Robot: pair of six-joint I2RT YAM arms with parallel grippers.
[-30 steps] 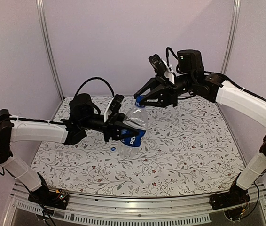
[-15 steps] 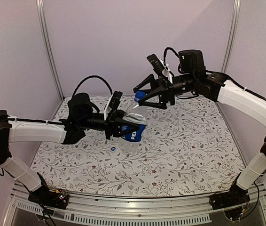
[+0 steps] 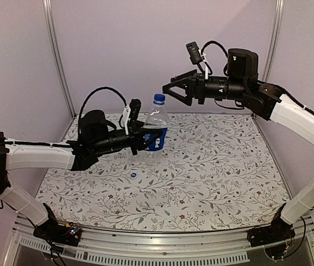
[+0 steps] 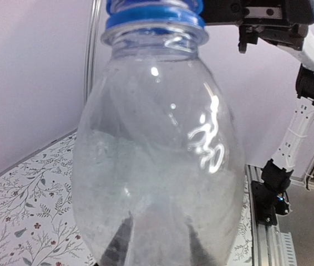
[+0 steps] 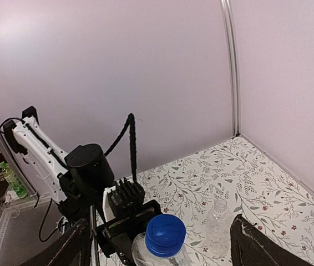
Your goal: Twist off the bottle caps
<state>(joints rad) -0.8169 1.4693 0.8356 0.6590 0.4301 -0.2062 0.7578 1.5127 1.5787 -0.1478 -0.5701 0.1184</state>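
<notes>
I need to unscrew the cap, so my right gripper should next grab the blue cap (image 3: 159, 98) (image 5: 166, 235) by its opposite sides and leave the bottle neck free.
My left gripper (image 3: 149, 139) is shut on the labelled bottle (image 3: 156, 137) and holds it upright above the table. The clear body of this bottle (image 4: 157, 166) fills the left wrist view. Its blue cap (image 3: 158, 100) sits on the neck, seen from above in the right wrist view as the cap (image 5: 166, 233). My right gripper (image 3: 170, 87) stands open just right of that cap and apart from it, its fingers (image 5: 249, 245) wide on both sides. A plain bottle (image 5: 219, 226) with no cap stands on the table behind. A loose blue cap (image 3: 134, 175) lies on the table.
The floral table mat (image 3: 229, 166) runs to lilac walls at the back and sides, with metal posts (image 3: 57, 55) in the back corners. Both arms reach over the mat's middle.
My right gripper opened, let go of the cap and drew back up and to the right. The left arm turned the tilted bottle upright and lifted it a little.
</notes>
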